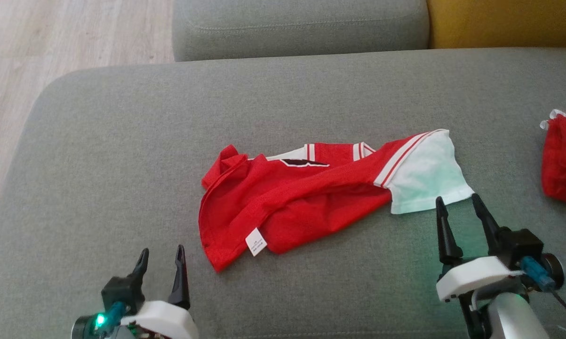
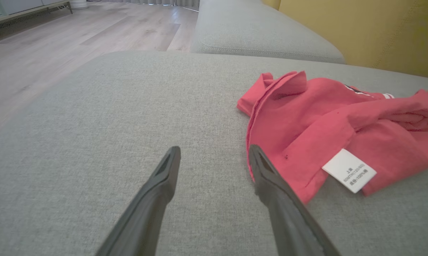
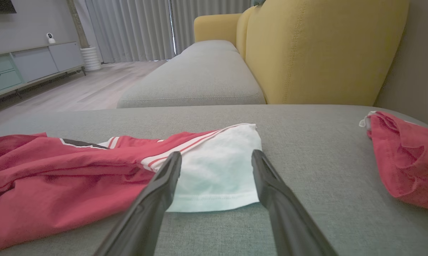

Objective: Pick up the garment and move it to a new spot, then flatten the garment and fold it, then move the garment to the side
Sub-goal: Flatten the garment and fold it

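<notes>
I will move and flatten the garment (image 1: 301,197), so I will grab it next with my left gripper by its red hem near the care label.
A red garment (image 1: 301,197) with a white sleeve (image 1: 424,176) and a white care label (image 1: 256,241) lies crumpled on the grey sofa cushion (image 1: 123,141). My left gripper (image 1: 162,256) stands open just left of the garment's near left corner, apart from it; in the left wrist view the garment (image 2: 327,124) lies beside the right finger of that gripper (image 2: 214,154). My right gripper (image 1: 458,201) is open at the sleeve's near hem; in the right wrist view the white sleeve (image 3: 221,167) shows between the two fingers of the gripper (image 3: 216,156). Neither gripper holds anything.
A second red cloth (image 1: 565,160) lies at the cushion's right edge, also seen as the red cloth (image 3: 406,156). Beyond is another grey cushion (image 1: 301,28) and a yellow backrest (image 1: 504,21). Wooden floor (image 1: 52,52) lies past the cushion's left edge.
</notes>
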Motion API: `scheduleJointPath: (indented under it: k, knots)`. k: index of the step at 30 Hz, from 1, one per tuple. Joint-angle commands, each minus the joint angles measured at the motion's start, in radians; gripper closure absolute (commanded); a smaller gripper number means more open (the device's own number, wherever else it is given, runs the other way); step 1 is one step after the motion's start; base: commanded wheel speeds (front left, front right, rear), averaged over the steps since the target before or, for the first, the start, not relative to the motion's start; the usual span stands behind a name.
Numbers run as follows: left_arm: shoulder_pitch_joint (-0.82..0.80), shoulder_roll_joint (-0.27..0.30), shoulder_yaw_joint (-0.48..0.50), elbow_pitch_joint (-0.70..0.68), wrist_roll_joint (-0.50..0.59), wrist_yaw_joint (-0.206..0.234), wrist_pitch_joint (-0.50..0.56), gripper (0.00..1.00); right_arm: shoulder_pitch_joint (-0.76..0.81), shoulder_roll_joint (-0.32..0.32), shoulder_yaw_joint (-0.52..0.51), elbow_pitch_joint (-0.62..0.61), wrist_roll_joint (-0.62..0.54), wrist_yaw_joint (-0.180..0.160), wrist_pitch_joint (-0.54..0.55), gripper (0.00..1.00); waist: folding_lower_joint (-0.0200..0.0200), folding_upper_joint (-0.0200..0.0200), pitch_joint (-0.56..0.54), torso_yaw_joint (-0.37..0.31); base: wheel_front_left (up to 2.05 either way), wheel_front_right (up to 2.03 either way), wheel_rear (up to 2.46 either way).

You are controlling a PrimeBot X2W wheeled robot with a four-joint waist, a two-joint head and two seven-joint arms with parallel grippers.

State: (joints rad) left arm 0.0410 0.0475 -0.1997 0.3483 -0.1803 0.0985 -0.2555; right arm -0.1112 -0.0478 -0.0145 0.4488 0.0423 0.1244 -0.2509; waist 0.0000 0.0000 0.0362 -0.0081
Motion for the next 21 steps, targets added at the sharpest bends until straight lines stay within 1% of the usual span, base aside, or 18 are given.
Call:
scheduleJointPath:
  k: [1, 9, 14, 17, 18, 21]
  knots:
    - [-0.021, 0.003, 0.038, -0.028, 0.0, 0.009, -0.006, 0.0, -0.019, -0.002, 0.029, -0.035, -0.01, 0.006, -0.011, 0.0, 0.0, 0.0, -0.002, 0.003, 0.0, 0.0, 0.0]
    - [-0.028, 0.003, 0.031, -0.03, -0.008, 0.011, -0.006, 0.0, -0.023, -0.002, 0.049, -0.04, -0.003, 0.006, -0.011, 0.0, 0.0, 0.0, 0.01, 0.017, 0.0, 0.0, 0.0]
    - [-0.057, 0.003, -0.011, -0.009, -0.047, -0.032, -0.006, 0.0, -0.041, -0.002, 0.055, -0.041, 0.006, 0.006, -0.011, 0.0, 0.0, 0.0, 0.048, 0.011, 0.0, 0.0, 0.0]
    - [-0.082, 0.003, -0.039, 0.034, -0.094, -0.063, -0.006, 0.0, -0.056, -0.002, 0.055, -0.039, 0.009, 0.006, -0.011, 0.0, 0.0, 0.0, 0.075, 0.0, 0.0, 0.0, 0.0]
    - [-0.101, 0.003, -0.055, 0.062, -0.125, -0.078, -0.006, 0.0, -0.066, -0.002, 0.051, -0.039, 0.008, 0.006, -0.011, 0.0, 0.0, 0.0, 0.091, -0.008, 0.0, 0.0, 0.0]
    - [-0.122, 0.003, -0.075, 0.102, -0.163, -0.094, -0.006, 0.0, -0.076, -0.002, 0.042, -0.04, 0.007, 0.006, -0.011, 0.0, 0.0, 0.0, 0.109, -0.019, 0.0, 0.0, 0.0]
